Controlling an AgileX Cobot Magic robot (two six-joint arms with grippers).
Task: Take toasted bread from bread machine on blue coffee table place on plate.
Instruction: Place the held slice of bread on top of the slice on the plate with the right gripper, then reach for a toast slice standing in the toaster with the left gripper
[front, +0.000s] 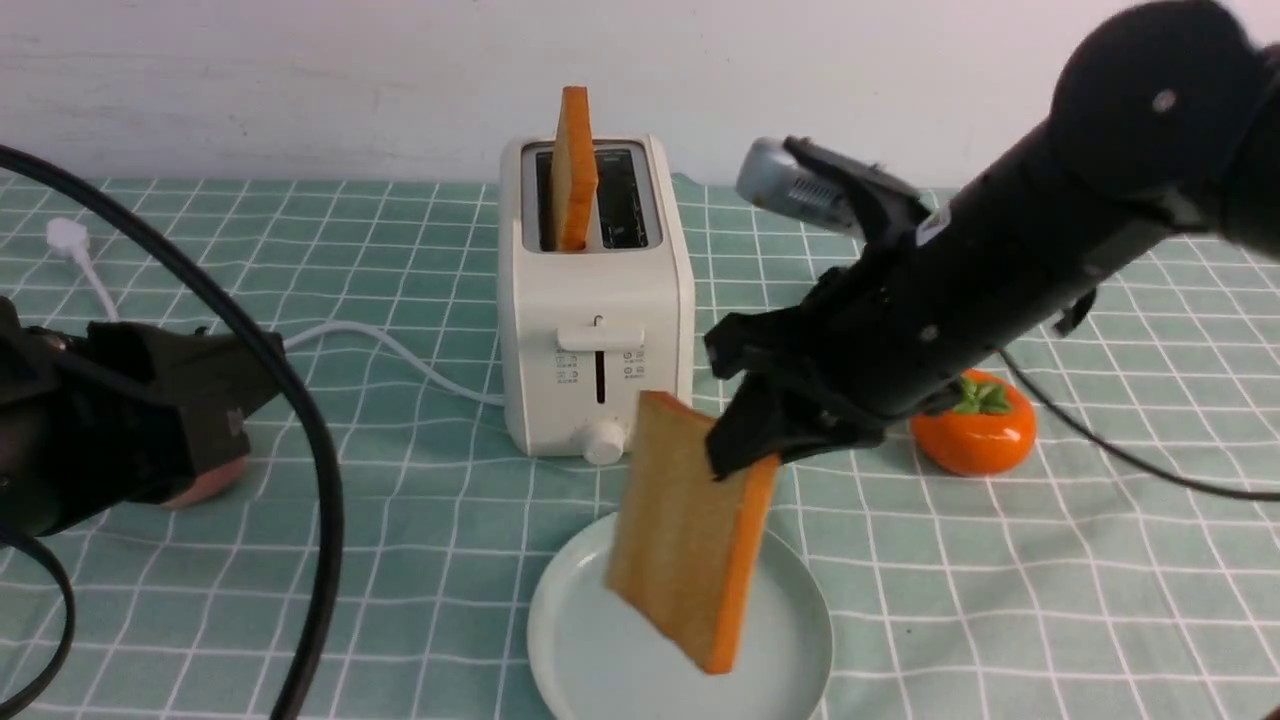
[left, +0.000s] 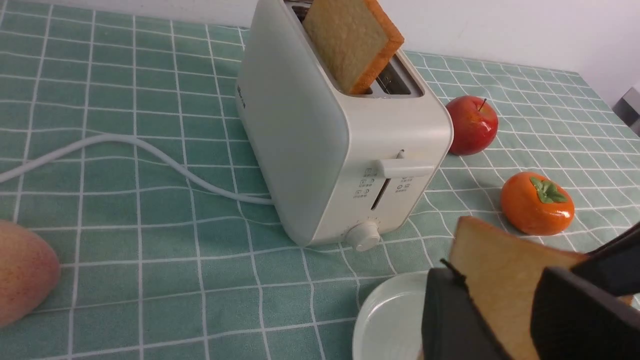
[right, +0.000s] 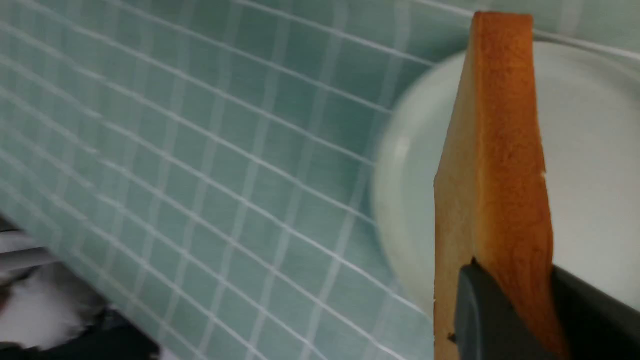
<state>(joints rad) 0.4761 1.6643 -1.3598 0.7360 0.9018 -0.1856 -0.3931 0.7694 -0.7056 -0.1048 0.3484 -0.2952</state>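
Note:
My left gripper grabs the second slice by the top part of the slice standing above the bread machine next, since the narrow slot (front: 545, 206) hugs the rest of it.
My right gripper (front: 745, 440) is shut on one slice of toasted bread (front: 690, 530) by its upper corner. The slice hangs tilted just above the pale plate (front: 600, 650) near the table's front edge. In the right wrist view the fingers (right: 480, 315) pinch the slice (right: 500, 150) over the plate (right: 590, 150). The second slice (front: 573, 170) stands in the left slot of the white bread machine (front: 600, 300). My left gripper (front: 215, 400) is open and empty, raised above the table at the left. Through its fingers (left: 450, 320) I see the held slice (left: 500, 280).
An orange persimmon (front: 975, 425) lies right of the toaster, and a red apple (left: 472, 125) lies behind it. A peach-coloured fruit (left: 25, 270) sits by my left gripper. The white cord (front: 400, 355) runs left across the teal grid cloth (front: 1000, 600).

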